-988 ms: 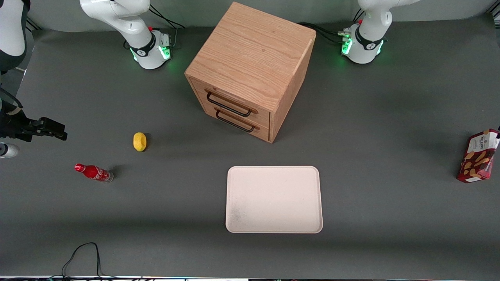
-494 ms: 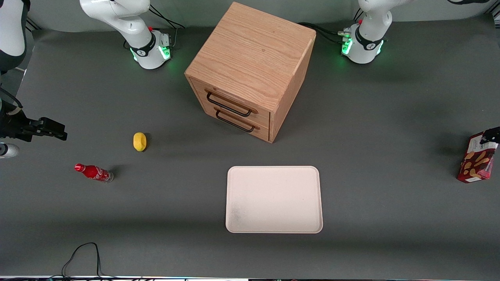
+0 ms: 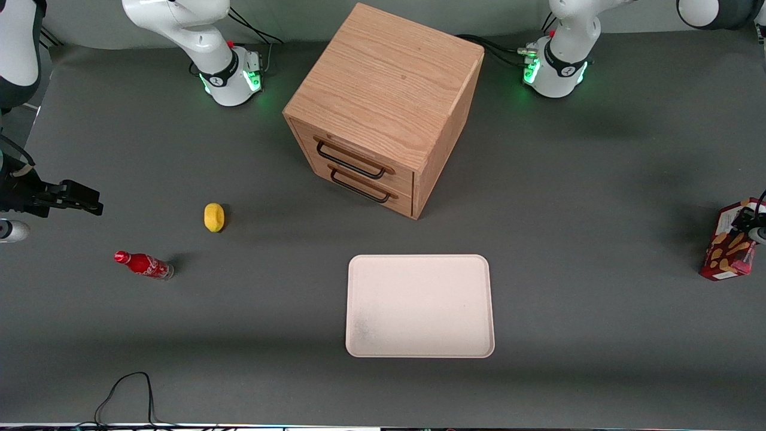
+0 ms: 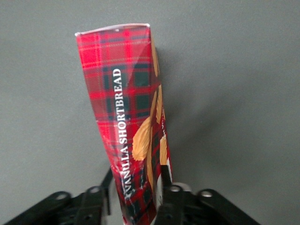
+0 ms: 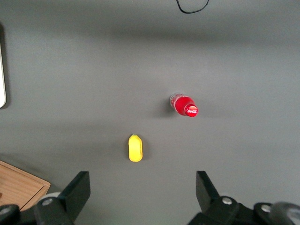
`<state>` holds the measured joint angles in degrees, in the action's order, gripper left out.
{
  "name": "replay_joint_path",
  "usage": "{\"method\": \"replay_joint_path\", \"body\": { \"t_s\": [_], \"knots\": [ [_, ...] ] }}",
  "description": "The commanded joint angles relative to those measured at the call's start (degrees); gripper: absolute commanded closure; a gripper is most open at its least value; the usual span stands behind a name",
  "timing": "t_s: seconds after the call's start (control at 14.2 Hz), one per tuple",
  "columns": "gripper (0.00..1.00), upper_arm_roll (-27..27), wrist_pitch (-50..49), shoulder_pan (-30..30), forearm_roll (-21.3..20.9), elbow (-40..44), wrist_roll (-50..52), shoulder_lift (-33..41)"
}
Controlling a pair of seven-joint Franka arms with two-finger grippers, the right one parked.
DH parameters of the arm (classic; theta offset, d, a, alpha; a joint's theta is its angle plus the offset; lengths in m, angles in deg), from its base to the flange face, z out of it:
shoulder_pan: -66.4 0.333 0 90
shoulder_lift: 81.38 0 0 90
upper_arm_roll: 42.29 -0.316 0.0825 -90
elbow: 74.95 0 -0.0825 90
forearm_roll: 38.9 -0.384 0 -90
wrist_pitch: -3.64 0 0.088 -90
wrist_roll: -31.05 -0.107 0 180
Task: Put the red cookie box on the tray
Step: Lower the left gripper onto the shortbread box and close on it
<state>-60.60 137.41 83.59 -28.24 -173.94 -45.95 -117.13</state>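
I will next take hold of the box with my gripper by the end where VANILLA begins, to place the red cookie box (image 3: 727, 254) on the tray (image 3: 419, 305).
The red cookie box (image 3: 727, 254) stands on its narrow side at the working arm's end of the table, far sideways from the tray (image 3: 419, 305). In the left wrist view the red cookie box (image 4: 126, 117) shows its tartan side, printed "VANILLA SHORTBREAD". My gripper (image 3: 751, 224) hangs over the box's top end. The gripper (image 4: 136, 180) is open and straddles that end. One finger (image 4: 164, 176) lies against the cookie-picture face, while a small gap separates the other finger (image 4: 107, 185) from the box. The pale tray lies flat with nothing on it, nearer the front camera than the cabinet.
A wooden two-drawer cabinet (image 3: 383, 108) stands mid-table, its drawers shut. A yellow lemon-like object (image 3: 213, 216) and a small red soda bottle (image 3: 143, 264) lie toward the parked arm's end. A black cable (image 3: 125, 395) loops at the table's near edge.
My gripper has come in from the view's edge and lowered over the box's top end. The box, tray and other things have not moved.
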Motion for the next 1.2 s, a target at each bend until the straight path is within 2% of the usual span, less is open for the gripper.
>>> {"method": "replay_joint_path", "body": {
  "t_s": [0.0,0.28,0.56,0.78,0.92,1.13],
  "knots": [
    [1.00,-0.05,-0.08,-0.05,1.03,1.08,0.62,0.06],
    [1.00,0.03,-2.97,-0.93,0.77,1.25,1.94,4.18],
    [1.00,0.39,-20.60,-6.10,-0.63,5.81,11.58,12.00],
    [1.00,0.91,-32.74,-11.64,-2.66,11.08,25.53,14.91],
    [1.00,4.23,-39.25,-14.20,-2.66,14.68,37.30,15.88],
    [1.00,9.69,-42.62,-18.40,-3.62,18.99,55.24,16.33]
  ]
}}
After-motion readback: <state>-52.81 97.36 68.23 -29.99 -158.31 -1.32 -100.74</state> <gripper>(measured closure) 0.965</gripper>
